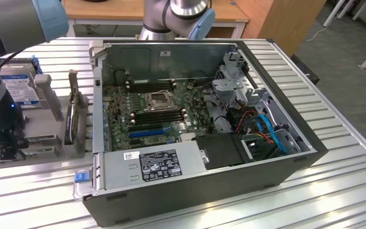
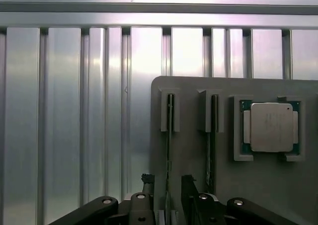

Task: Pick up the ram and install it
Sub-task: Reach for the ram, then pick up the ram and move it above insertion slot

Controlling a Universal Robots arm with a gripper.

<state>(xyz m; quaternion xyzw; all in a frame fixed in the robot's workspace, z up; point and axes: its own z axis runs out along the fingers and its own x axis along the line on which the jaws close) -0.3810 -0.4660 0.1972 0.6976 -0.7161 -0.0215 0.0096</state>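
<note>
I need to grab the ram next by its open middle part (image 2: 168,178) between the posts to install it, as the holder's slotted posts enclose both its ends.
Two ram sticks stand on edge in slots of a grey holder plate (image 2: 278,195). One ram stick (image 2: 170,130) runs down between my gripper's fingers; the other ram stick (image 2: 213,135) stands beside it. My gripper (image 2: 168,187) is open, with one finger (image 2: 147,183) on each side of the first stick and a gap between them and it. In the exterior view my gripper (image 1: 2,145) hangs low over the holder at that view's left. The open computer case (image 1: 285,171) shows the motherboard's black slots (image 1: 160,117).
A square silver processor chip (image 2: 271,127) sits in a pocket of the holder beside the sticks. A hard drive (image 1: 19,88) and a grey fixture (image 1: 48,107) stand behind my gripper. Blue slots (image 1: 148,131), cables (image 1: 266,129) and a power supply (image 1: 154,164) fill the case. Ribbed metal table (image 1: 335,157) all round.
</note>
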